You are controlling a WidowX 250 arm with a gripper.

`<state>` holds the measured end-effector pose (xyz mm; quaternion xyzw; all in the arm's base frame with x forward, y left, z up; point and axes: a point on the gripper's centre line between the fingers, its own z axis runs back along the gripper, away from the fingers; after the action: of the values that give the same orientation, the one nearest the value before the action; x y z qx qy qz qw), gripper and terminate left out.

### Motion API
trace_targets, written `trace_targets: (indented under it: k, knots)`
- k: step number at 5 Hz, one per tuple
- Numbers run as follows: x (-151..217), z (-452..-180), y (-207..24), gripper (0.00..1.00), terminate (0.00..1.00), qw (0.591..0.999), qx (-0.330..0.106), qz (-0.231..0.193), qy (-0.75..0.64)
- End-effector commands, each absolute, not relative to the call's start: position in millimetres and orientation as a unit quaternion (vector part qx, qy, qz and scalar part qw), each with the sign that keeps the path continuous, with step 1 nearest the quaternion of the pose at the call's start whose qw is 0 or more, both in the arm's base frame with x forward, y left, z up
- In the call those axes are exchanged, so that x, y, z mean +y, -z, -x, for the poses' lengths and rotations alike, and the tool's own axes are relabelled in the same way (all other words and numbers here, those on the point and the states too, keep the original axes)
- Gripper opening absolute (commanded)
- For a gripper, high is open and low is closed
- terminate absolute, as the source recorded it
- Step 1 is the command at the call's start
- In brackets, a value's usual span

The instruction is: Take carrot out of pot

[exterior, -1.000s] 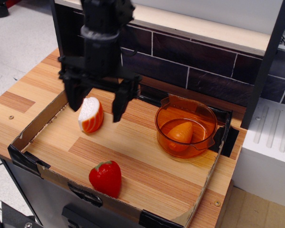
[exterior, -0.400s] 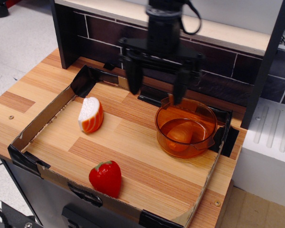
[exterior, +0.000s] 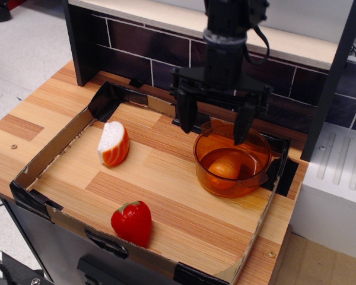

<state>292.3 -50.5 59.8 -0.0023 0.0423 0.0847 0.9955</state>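
The gripper picks up the carrot by the middle of its body (exterior: 229,164) next. Then the gripper takes the carrot out of the pot.
The translucent orange pot (exterior: 256,181) stands at the right of the cardboard tray. The small plain-orange carrot (exterior: 225,168) lies inside it on the bottom. My gripper (exterior: 216,129) hangs open and empty above the pot's back-left rim. Its left finger (exterior: 186,116) is just outside the pot to the left. Its right finger (exterior: 244,122) is over the pot's back part. The fingers do not touch the carrot.
An orange-and-white wedge toy (exterior: 114,143) lies at the tray's left. A red strawberry (exterior: 132,222) lies near the front edge. The low cardboard tray wall (exterior: 44,155) rings the wooden surface. A dark brick wall (exterior: 136,53) stands behind, a white unit (exterior: 338,184) to the right.
My gripper has moved from above the wedge toy at the left across to the right, then a little lower and right over the pot's back rim. It stayed open. The toys have not moved.
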Motion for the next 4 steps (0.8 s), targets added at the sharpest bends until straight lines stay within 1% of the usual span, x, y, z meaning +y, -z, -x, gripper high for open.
trace_targets:
  k: [1, 2, 3, 4]
  knots:
    - [-65.5, -301.7, -51.7, 1.0, 0.0, 0.995, 0.028, 0.002, -0.092]
    - [-71.9, -299.7, -45.5, 1.0, 0.0, 0.995, 0.032, 0.01, -0.098]
    - [-73.8, -299.1, -40.0, 1.0, 0.0, 0.995, 0.03, -0.001, -0.098]
    - [-70.8, -299.3, -26.0, 1.0, 0.0, 0.994, 0.031, -0.017, -0.102]
